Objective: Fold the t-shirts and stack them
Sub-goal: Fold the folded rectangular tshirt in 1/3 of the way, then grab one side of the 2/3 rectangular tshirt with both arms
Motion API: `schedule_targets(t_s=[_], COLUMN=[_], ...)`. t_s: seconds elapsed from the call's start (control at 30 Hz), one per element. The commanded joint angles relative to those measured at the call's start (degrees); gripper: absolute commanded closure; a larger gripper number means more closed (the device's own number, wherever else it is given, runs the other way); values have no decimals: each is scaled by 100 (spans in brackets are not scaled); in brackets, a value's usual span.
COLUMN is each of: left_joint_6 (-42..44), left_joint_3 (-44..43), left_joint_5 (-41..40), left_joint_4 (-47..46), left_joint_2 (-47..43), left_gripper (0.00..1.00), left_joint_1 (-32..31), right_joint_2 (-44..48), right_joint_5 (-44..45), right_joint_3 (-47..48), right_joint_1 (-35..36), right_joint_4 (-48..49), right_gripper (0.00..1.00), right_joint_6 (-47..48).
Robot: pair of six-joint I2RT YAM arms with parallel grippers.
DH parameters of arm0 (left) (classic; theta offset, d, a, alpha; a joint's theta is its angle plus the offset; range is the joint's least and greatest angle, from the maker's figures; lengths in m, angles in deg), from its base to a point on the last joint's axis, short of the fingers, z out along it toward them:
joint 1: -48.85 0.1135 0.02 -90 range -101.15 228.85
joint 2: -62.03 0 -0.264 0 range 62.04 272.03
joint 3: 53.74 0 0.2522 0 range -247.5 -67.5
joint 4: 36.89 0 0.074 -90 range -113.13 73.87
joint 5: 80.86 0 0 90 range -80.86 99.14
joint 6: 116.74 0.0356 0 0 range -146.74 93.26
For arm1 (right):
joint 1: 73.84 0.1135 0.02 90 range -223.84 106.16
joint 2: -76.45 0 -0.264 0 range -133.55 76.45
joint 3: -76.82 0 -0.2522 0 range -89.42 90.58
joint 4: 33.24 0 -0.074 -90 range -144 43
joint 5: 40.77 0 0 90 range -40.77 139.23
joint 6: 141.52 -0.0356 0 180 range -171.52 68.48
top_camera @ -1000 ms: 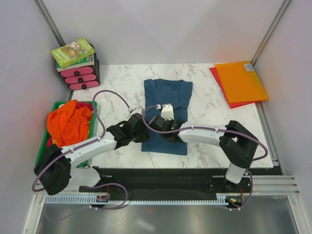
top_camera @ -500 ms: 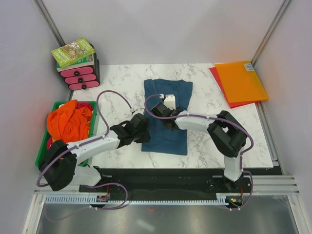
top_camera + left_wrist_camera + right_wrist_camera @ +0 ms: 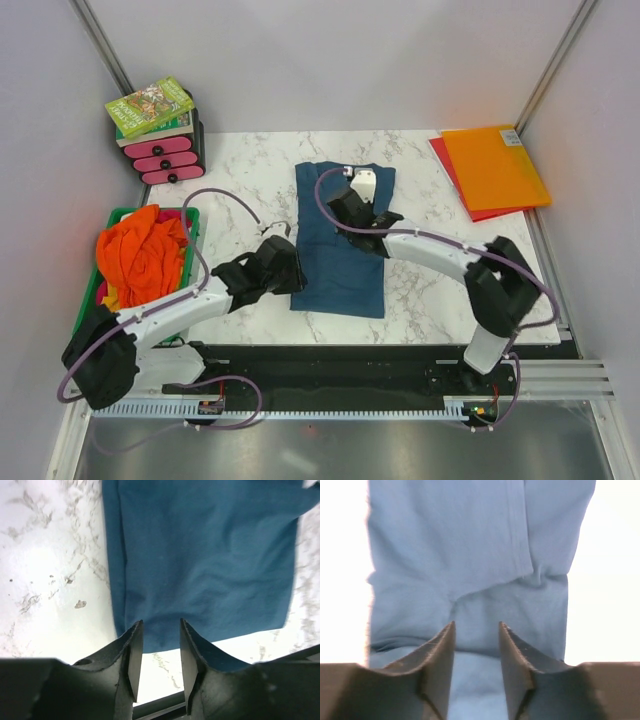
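Note:
My left gripper grabs the dark teal t-shirt [image 3: 340, 282] by the left corner of its near folded edge next, to fold that edge over the far part of the t-shirt.
A dark teal t-shirt [image 3: 340, 282] lies flat on the marble table [image 3: 250, 180], folded into a long strip. My left gripper [image 3: 297, 281] hovers at its near left corner, open and holding nothing. The left wrist view shows the shirt [image 3: 200, 555] with its hem just past the left gripper [image 3: 160, 621]. My right gripper [image 3: 340, 200] hangs open over the far part of the shirt. In its wrist view the right gripper [image 3: 476, 623] is empty above a folded-in sleeve [image 3: 485, 535]. Orange t-shirts [image 3: 140, 250] are heaped in a green bin [image 3: 195, 240] at left.
Flat orange and red folders [image 3: 495, 165] lie at the back right corner. A book [image 3: 150, 105] rests on a pink drawer unit [image 3: 165, 158] at the back left. Metal frame posts run along both sides.
My right gripper went from shut to open and travelled from the shirt's middle toward its far end. The left gripper opened wider near the same corner. The shirt lies as before.

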Motion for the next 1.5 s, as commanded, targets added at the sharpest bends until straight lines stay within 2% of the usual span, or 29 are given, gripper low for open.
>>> schedule_targets(t_s=[0.0,0.3,0.4,0.63,0.87,0.97,1.0,1.07,1.1,1.2,1.47], left_joint_6=[-110,-471,-462,-479,-594,-646,-646,-655,-673,-690,-734], left_joint_3=[138,771,859,842,956,1000,1000,1009,1009,1000,1035], left_joint_5=[-282,96,36,-53,281,308,325,343,334,308,316], left_joint_4=[-125,-160,-318,-485,-626,-652,-652,-626,-600,-538,-512], left_joint_2=[-419,-173,-155,20,442,504,513,495,486,407,346], left_gripper=[56,52,51,50,51,60,72,83,92,98,98], left_joint_1=[-8,-16,-25,-25,-25,-25,-25,-25,-25,-25,-25], right_joint_2=[1163,2508,2789,2939,3027,3159,3246,3326,3430,3606,3344], right_joint_5=[275,574,697,803,759,741,741,724,706,697,601], right_joint_3=[-328,-2647,-3018,-3160,-3379,-3546,-3599,-3748,-3793,-3925,-4022], right_joint_1=[204,855,1066,1286,1374,1435,1470,1514,1567,1724,1998], right_joint_4=[-151,-574,-574,-653,-723,-793,-837,-872,-942,-1039,-838], right_gripper=[45,45,45,46,46,46,46,46,46,46,45], right_joint_6=[-129,-1412,-1711,-1826,-2063,-2247,-2309,-2414,-2545,-2765,-3047])
